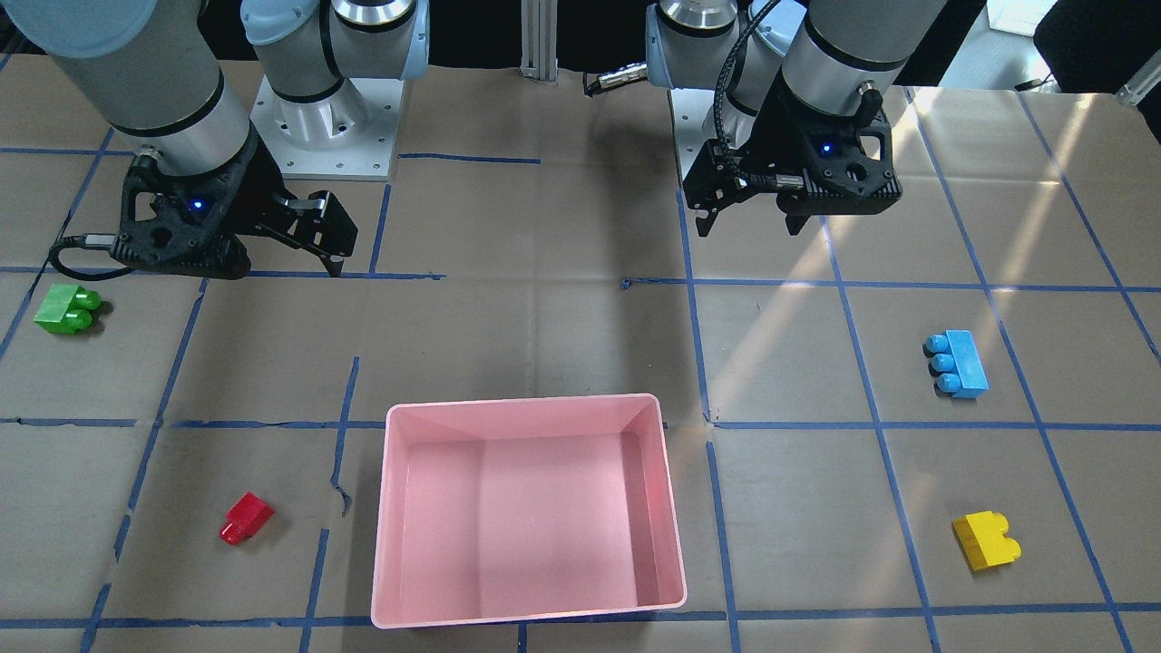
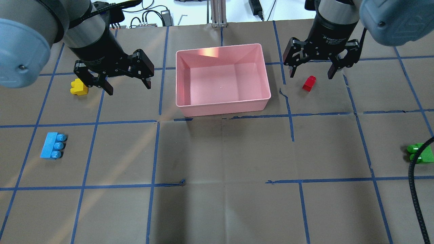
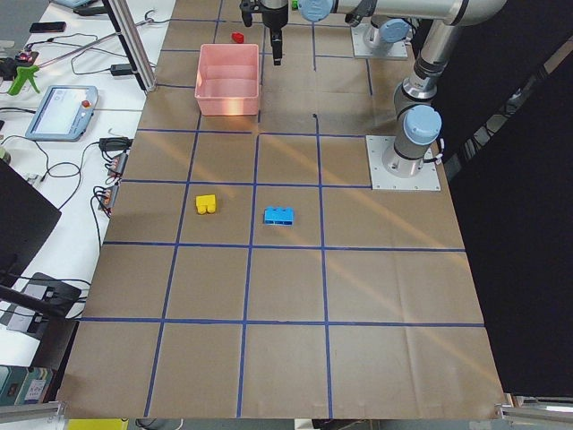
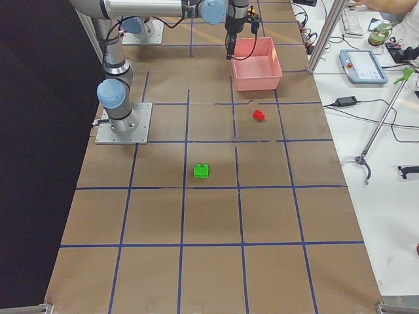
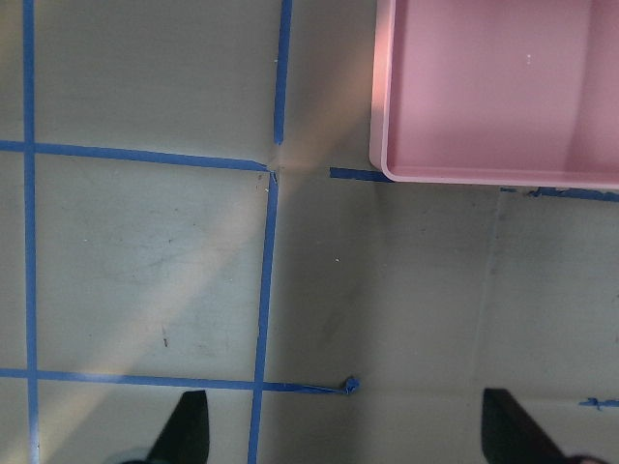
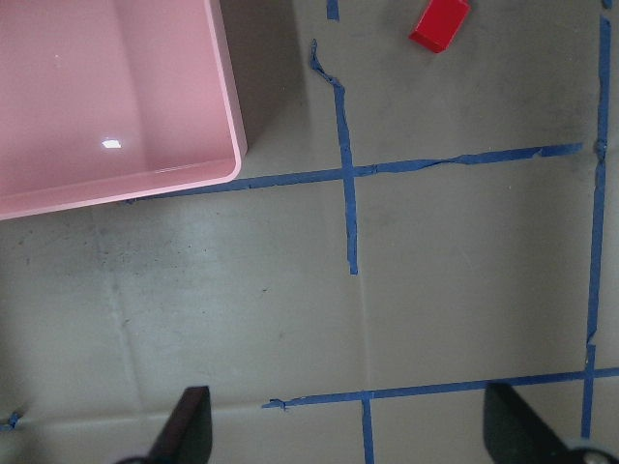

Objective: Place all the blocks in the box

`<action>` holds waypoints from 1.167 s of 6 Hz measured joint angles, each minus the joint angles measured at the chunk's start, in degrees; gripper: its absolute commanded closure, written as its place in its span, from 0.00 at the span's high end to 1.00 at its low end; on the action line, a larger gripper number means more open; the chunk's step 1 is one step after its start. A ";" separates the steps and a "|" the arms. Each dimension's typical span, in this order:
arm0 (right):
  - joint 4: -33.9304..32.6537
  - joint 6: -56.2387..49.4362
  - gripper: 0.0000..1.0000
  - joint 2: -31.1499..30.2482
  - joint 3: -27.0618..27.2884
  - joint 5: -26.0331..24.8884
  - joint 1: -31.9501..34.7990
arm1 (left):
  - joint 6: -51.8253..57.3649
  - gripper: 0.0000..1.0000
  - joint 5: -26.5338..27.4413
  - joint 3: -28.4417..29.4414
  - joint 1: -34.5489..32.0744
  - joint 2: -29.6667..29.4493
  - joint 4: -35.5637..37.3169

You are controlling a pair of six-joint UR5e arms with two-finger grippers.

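Observation:
Next, my left gripper grabs the light blue block by its long body point(image 1: 963, 364) to put the block into the pink box point(image 1: 528, 510).
The pink box point(image 2: 223, 101) stands empty at the far middle of the table; it also shows in the front view point(image 1: 390, 526). The red block point(image 2: 309, 83) lies right of it. The green block point(image 2: 419, 153) lies at the right edge. The yellow block point(image 2: 78, 87) lies left of the box, and the light blue block point(image 2: 52, 145) lies nearer, at the left. My left gripper point(image 2: 129, 88) hovers open and empty between the yellow block and the box. My right gripper point(image 2: 311, 76) hovers open and empty well short of the red block, which shows at the top of the right wrist view point(image 6: 439, 23).
Brown paper with a blue tape grid point(image 2: 156, 122) covers the table. The two arm bases point(image 1: 322, 127) stand at the robot's edge. A black cable point(image 2: 415, 189) hangs at the right near the green block. Tablets and cables lie on a bench point(image 3: 63, 107) beyond the far edge.

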 measured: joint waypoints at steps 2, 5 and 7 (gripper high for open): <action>-0.58 -0.05 1.00 -0.04 -0.09 -0.14 -0.21 | 0.63 1.00 0.38 -0.03 0.33 -0.10 -0.71; -0.29 -0.54 1.00 -0.18 -0.62 0.28 -2.05 | 3.29 1.00 3.79 -0.61 5.53 -0.88 -0.44; -0.59 -0.85 1.00 -0.19 -0.28 -0.06 -3.70 | 8.13 0.92 6.80 -3.27 16.18 -2.52 -0.15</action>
